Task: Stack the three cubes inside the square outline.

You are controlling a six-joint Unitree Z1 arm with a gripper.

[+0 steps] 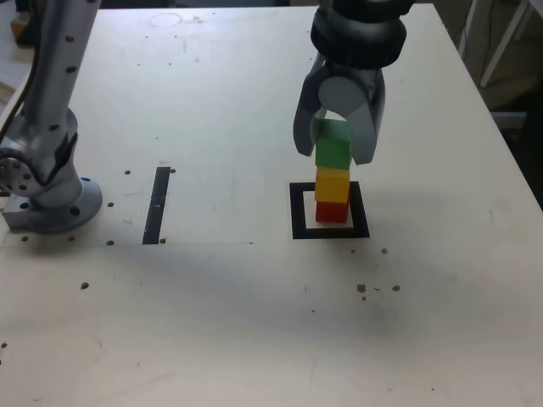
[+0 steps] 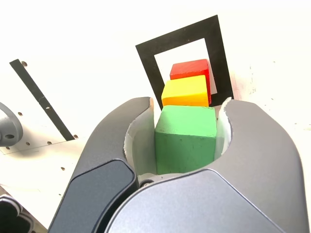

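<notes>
The robot should let go of the green cube now, because the green cube's lower edge is over the yellow cube's top.
The three cubes stand as one tower inside the square outline (image 1: 297,214): the red cube (image 1: 333,211) at the bottom, the yellow cube (image 1: 333,183) on it, and the green cube (image 1: 333,146) on top, set slightly askew. My gripper (image 1: 333,155) hangs over the tower with its jaws shut on the green cube's two sides. The wrist view shows the green cube (image 2: 185,138) pressed between both grey jaws of the gripper (image 2: 189,104), with the yellow cube (image 2: 185,92) and red cube (image 2: 190,69) beyond it inside the black outline (image 2: 146,58).
A narrow black strip (image 1: 157,204) lies on the white table at the exterior view's left of the outline. The arm's grey base (image 1: 51,202) is bolted near the left edge. Small screw holes dot the tabletop.
</notes>
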